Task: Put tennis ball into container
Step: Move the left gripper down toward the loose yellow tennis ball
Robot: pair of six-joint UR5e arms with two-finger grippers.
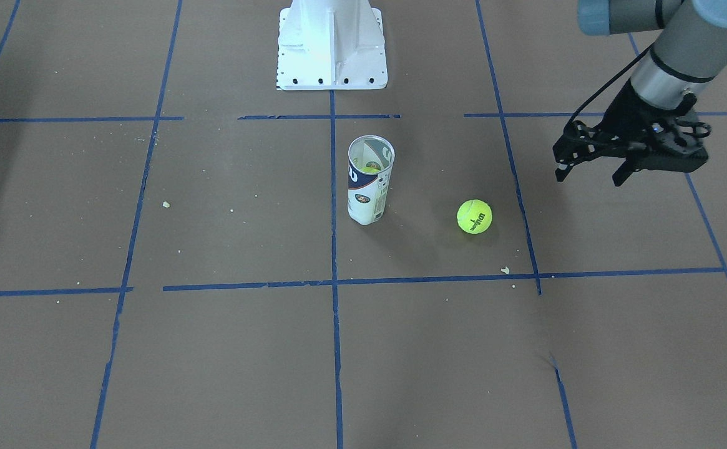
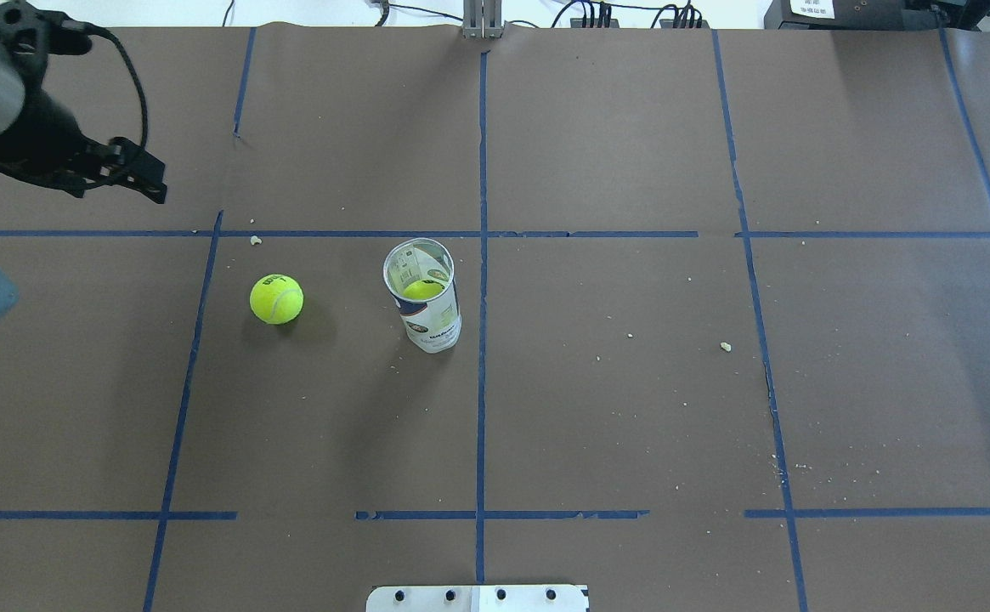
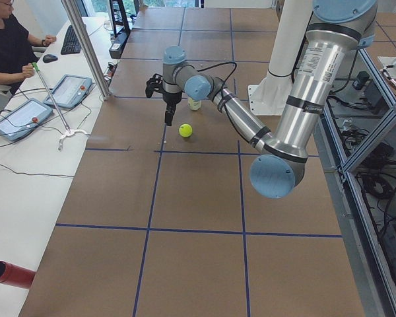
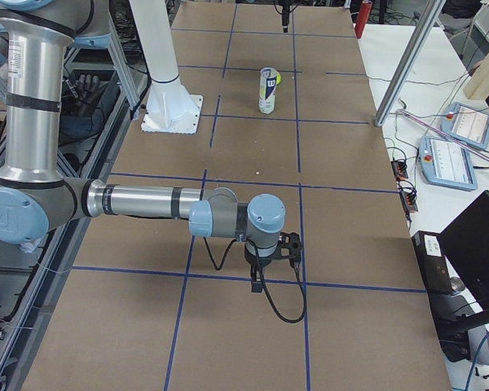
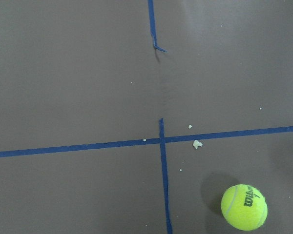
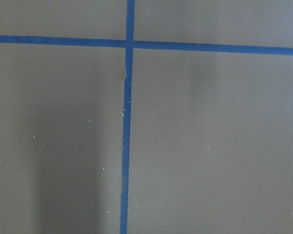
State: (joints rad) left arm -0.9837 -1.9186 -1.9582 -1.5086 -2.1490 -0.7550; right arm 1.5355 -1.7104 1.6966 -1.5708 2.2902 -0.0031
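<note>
The tennis ball should go into the container (image 1: 369, 187), so my left gripper next needs to grab the tennis ball's round felt body (image 1: 474, 216).
The tennis ball (image 1: 474, 216) (image 2: 276, 299) (image 5: 244, 207) lies alone on the brown table, its black Wilson lettering showing. The container (image 1: 369, 187) (image 2: 431, 314) (image 4: 266, 91) stands upright about two ball-widths beside it, with a second yellow-green ball inside. My left gripper (image 1: 590, 176) (image 2: 144, 183) hovers above the table, off to the ball's outer side and farther from the robot's base. Its fingers are spread and it is open, holding nothing. My right gripper (image 4: 257, 285) shows only in the exterior right view, low over the table far from both things, and it is fully open, holding nothing.
The white metal pedestal (image 1: 332, 43) (image 2: 478, 597) stands at the robot's side of the table, in line with the container. Blue tape lines (image 1: 334, 280) cross the brown surface, with small crumbs scattered. An operator (image 3: 6, 46) sits at a side desk with tablets.
</note>
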